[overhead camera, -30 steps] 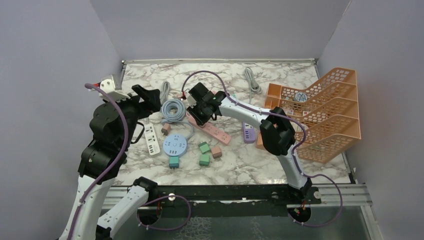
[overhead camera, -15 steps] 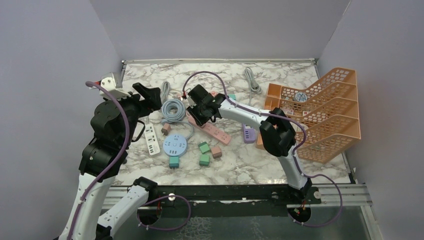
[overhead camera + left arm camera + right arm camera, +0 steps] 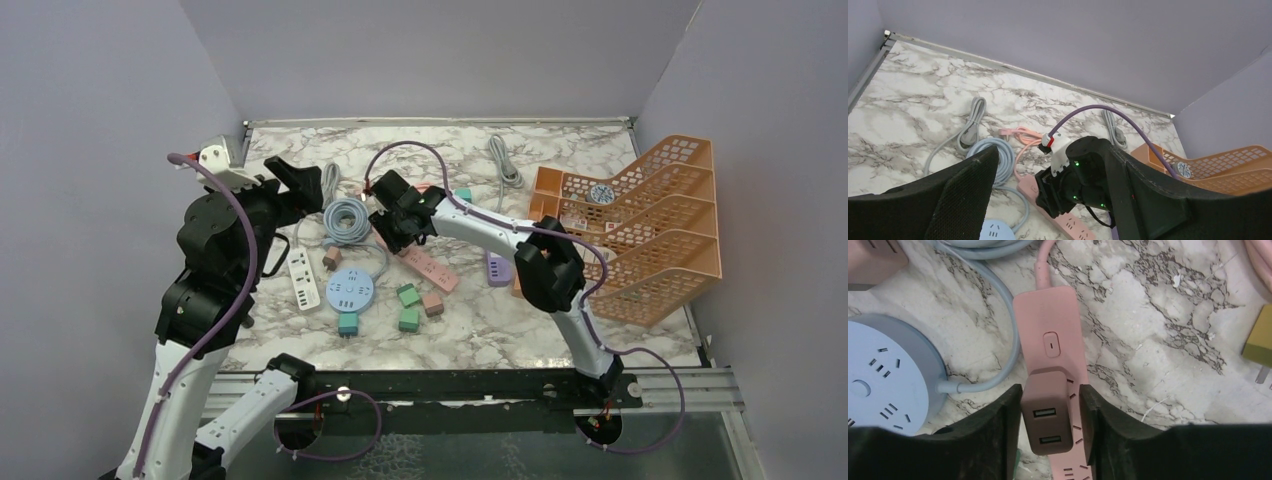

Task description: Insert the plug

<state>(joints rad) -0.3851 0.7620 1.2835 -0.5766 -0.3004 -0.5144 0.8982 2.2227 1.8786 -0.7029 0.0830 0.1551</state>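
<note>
My right gripper should leave the brown plug [image 3: 1047, 417] and grab the yellow plug next, as the brown plug already sits in the pink power strip.
A brown two-port USB plug [image 3: 1047, 417] sits on the pink power strip [image 3: 1048, 325], just below its switch. My right gripper [image 3: 1050, 435] straddles the plug. The left finger [image 3: 998, 430] touches it, and a narrow gap shows beside the right finger [image 3: 1098, 430], so the jaws stand slightly open. In the top view the right gripper [image 3: 398, 222] hangs over the strip's [image 3: 432, 262] back end and hides the plug. My left gripper [image 3: 300, 185] is wide open and empty, raised above the table's left side, and looks towards the right wrist [image 3: 1083, 175].
A round blue power strip [image 3: 350, 290], a white strip [image 3: 304, 278], a coiled blue cable [image 3: 347, 217] and green and brown cube adapters [image 3: 409, 307] lie around the pink strip. A purple strip [image 3: 497, 266] lies beside the orange rack [image 3: 640, 225] on the right. A yellow plug [image 3: 1259, 340] lies nearby.
My right gripper has shifted a little left and back over the pink strip. My left arm has risen slightly and moved back-left, still open.
</note>
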